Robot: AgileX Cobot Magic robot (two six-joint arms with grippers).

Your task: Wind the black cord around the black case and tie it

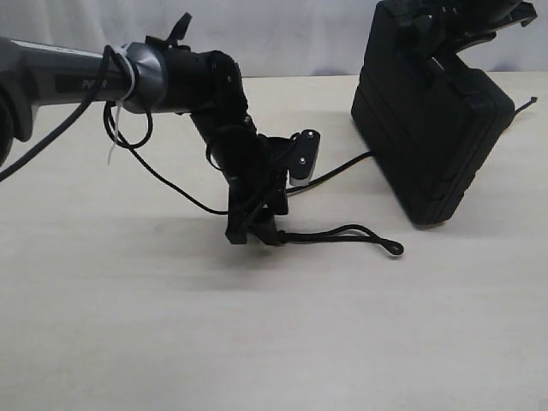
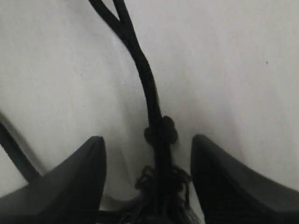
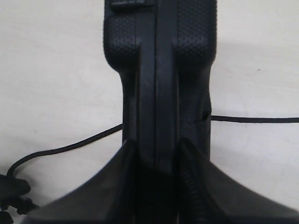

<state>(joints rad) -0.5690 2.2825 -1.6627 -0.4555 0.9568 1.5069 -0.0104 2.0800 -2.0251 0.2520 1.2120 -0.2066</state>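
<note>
My left gripper will pick up the black cord by its knotted end (image 1: 283, 237) next. Then it will wrap the cord around the black case (image 1: 428, 128).
The black case (image 1: 428, 128) stands tilted on its edge at the right of the table, and my right gripper (image 1: 467, 26) holds its top. In the right wrist view that gripper (image 3: 157, 143) is shut on the case's (image 3: 161, 56) narrow edge. The black cord (image 1: 342, 235) lies on the table as a doubled length and runs on under the case, with its tip (image 1: 531, 103) showing beyond. My left gripper (image 1: 250, 233) is down at the cord's other end. The left wrist view shows it (image 2: 148, 139) open, its fingers either side of the cord's knot (image 2: 161, 131) and frayed tuft (image 2: 163, 179) without touching them.
Smooth cables (image 1: 128, 145) zip-tied to the left arm hang in a loop above the table (image 1: 257, 342). A thin stretch of cord (image 3: 70, 148) crosses the table on both sides of the case. The table's back edge meets a pale wall behind the case.
</note>
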